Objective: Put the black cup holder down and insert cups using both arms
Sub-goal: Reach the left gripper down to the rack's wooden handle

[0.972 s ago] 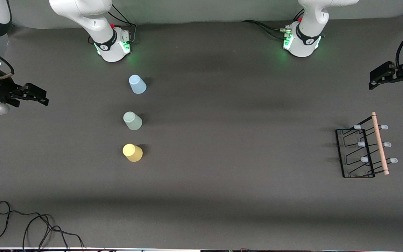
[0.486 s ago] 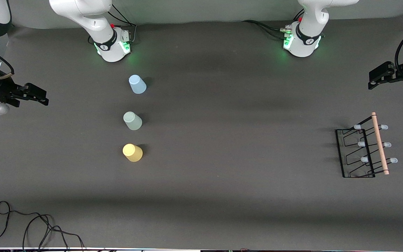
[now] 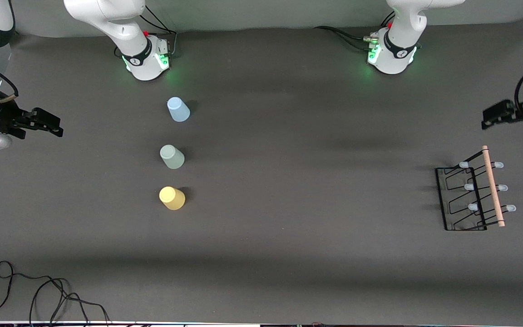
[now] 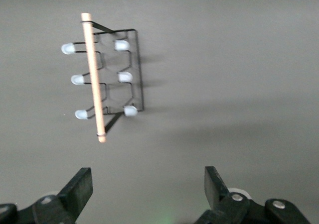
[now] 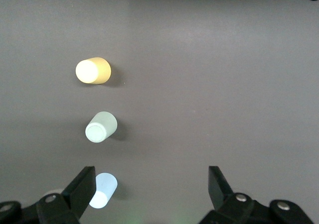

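My left gripper picks up the black cup holder by its wooden rod next, so the cup holder's pegs stay free to take the cups.
The black cup holder stands on the table at the left arm's end, its wooden rod along the top. Three cups stand upside down in a row in front of the right arm's base: light blue, pale green, and yellow nearest the front camera. My left gripper hangs open and empty in the air beside the holder, which shows in the left wrist view. My right gripper is open and empty; its wrist view shows the yellow, green and blue cups.
Loose black cables lie at the front corner at the right arm's end. The two green-lit arm bases stand at the table's back edge. The table is covered in dark grey cloth.
My left gripper has shifted a little toward the cup holder. The right arm, the cups and the holder have not moved.
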### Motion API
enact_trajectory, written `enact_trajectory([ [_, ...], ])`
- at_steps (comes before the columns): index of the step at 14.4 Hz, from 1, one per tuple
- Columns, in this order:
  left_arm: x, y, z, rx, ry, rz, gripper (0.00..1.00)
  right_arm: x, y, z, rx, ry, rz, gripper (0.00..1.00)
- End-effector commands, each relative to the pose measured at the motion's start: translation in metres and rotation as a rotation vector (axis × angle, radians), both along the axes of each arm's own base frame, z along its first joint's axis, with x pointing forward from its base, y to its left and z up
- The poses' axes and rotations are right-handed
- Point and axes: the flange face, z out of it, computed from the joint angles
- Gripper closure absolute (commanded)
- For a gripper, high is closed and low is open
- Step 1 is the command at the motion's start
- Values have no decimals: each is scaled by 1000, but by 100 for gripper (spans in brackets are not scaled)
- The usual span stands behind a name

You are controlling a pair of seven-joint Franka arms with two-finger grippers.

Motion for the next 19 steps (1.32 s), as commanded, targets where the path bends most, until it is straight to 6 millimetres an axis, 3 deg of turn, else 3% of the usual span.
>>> enact_trajectory([
  [1,7,33,-43,23,-38,38,0,-2,1,3,-3,-10,-17,0],
  [5,22,62,-108,64,20,31,0,-2,1,3,-3,-10,-17,0],
  [8,26,63,-159,46,101,-9,0,-2,1,2,-3,-8,-18,0],
  [11,19,83,-193,49,41,-3,0,-2,1,2,-3,-7,-18,0],
  [13,17,84,-221,51,3,-14,0,-2,1,2,-3,-8,-18,0],
  [15,13,92,-231,51,-6,-1,1,-2,1,2,-3,-7,-18,0],
  [16,12,93,-235,49,1,-1,10,-2,1,3,-3,-8,-18,0],
  [17,13,92,-241,47,7,-1,25,-2,1,3,-3,-8,-18,0],
  [18,12,92,-245,45,17,-2,48,-2,1,3,-3,-8,-18,0],
  [19,12,93,-249,43,27,-9,58,-2,1,3,-3,-8,-18,0],
])
